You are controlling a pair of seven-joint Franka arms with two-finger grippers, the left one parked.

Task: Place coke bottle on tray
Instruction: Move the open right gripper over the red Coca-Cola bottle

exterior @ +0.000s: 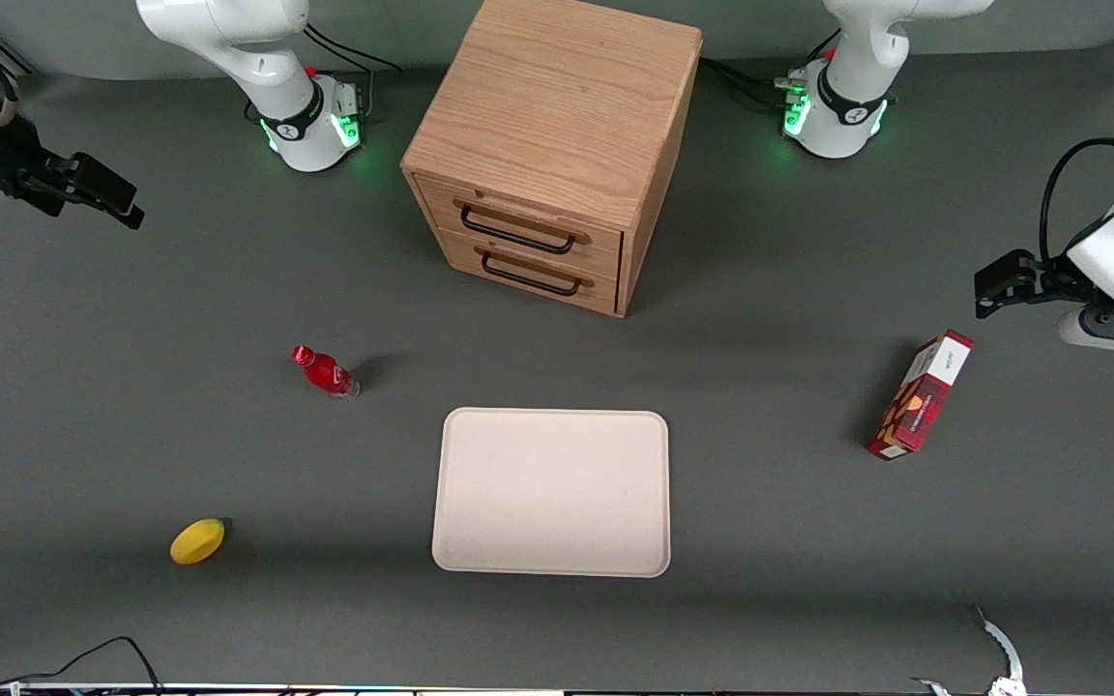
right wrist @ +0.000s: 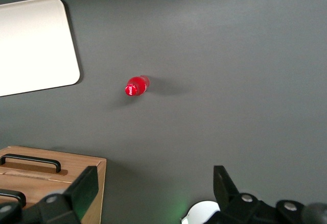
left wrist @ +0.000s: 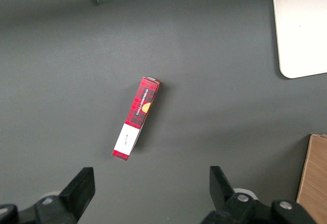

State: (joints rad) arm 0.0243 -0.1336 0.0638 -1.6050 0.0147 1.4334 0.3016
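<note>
The right gripper takes the coke bottle by its red cap end (exterior: 303, 355) next, to put the bottle on the tray (exterior: 551, 491).
The coke bottle (exterior: 324, 372), small and red with a red cap, stands upright on the grey table. It is a short way from the tray's corner, toward the working arm's end. It also shows in the right wrist view (right wrist: 136, 86). The cream-beige tray (exterior: 551, 491) lies flat and bare in front of the cabinet, nearer to the front camera; it also shows in the right wrist view (right wrist: 36, 45). My right gripper (exterior: 117, 198) hangs open and empty above the working arm's end of the table, well away from the bottle. Its fingers stand wide apart in the right wrist view (right wrist: 155, 180).
A wooden drawer cabinet (exterior: 557, 145) with two black handles stands mid-table, farther from the front camera than the tray. A yellow fruit (exterior: 197, 540) lies nearer the camera than the bottle. A red carton (exterior: 920, 394) lies toward the parked arm's end.
</note>
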